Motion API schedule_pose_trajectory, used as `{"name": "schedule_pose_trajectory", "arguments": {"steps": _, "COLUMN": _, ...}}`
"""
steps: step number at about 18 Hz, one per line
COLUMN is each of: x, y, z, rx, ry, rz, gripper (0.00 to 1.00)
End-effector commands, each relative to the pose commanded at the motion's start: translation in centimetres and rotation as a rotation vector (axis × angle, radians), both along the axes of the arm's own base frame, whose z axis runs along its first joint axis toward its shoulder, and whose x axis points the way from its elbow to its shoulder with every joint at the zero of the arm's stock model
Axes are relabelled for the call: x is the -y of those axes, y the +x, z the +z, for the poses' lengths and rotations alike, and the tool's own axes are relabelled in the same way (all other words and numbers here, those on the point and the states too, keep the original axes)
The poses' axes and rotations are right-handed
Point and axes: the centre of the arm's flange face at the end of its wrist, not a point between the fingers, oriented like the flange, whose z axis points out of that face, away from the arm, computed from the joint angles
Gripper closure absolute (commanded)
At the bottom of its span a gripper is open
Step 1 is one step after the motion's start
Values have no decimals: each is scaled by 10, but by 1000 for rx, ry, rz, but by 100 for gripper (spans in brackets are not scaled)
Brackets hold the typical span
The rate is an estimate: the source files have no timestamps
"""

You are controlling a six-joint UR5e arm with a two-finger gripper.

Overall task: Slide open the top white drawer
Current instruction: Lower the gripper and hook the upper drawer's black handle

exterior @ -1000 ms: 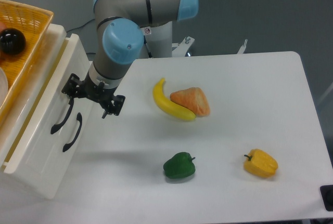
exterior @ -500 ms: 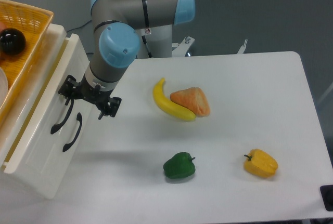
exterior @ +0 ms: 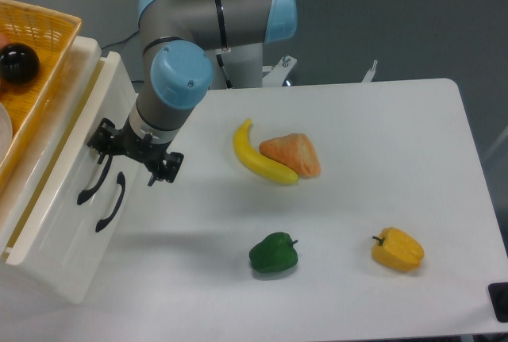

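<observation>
Next, my gripper grabs the top white drawer by its curved black handle [exterior: 93, 182]. Then the drawer slides out of the white cabinet.
The white cabinet stands at the left edge, its front facing right. The top white drawer [exterior: 70, 169] appears shut, and its curved black handle [exterior: 93, 182] lies just left of the lower drawer's matching handle [exterior: 110, 201]. My gripper [exterior: 129, 159] hangs in front of the cabinet at the upper end of the top handle. Its jaws are open and hold nothing. One finger [exterior: 100, 137] is close to the top handle's upper end; whether it touches is unclear. The other finger [exterior: 165, 169] is out over the table.
An orange wicker basket [exterior: 55, 48] with a black ball [exterior: 17, 63] rests on the cabinet. A banana [exterior: 258, 157] and an orange wedge-shaped object [exterior: 292, 155] lie mid-table. A green pepper [exterior: 274, 252] and a yellow pepper [exterior: 398, 249] lie nearer the front.
My gripper has shifted a little left and down, closer to the drawer front and the top handle. The drawers and the food have not moved.
</observation>
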Motion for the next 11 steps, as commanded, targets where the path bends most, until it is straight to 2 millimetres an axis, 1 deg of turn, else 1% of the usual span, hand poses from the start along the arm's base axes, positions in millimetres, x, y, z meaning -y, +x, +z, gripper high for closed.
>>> {"name": "schedule_pose_trajectory", "arguments": {"steps": 3, "x": -4, "y": 3, "z": -2, "rx": -4, "ry": 6, "rz": -6, "gripper": 0}}
{"name": "schedule_pose_trajectory", "arguments": {"steps": 9, "x": -5, "y": 3, "z": -7, "rx": -3, "ry": 2, "rz": -9, "gripper": 0}}
{"name": "schedule_pose_trajectory", "arguments": {"steps": 11, "x": -6, "y": 2, "z": -6, "rx": -6, "ry": 6, "rz": -8, "gripper": 4}}
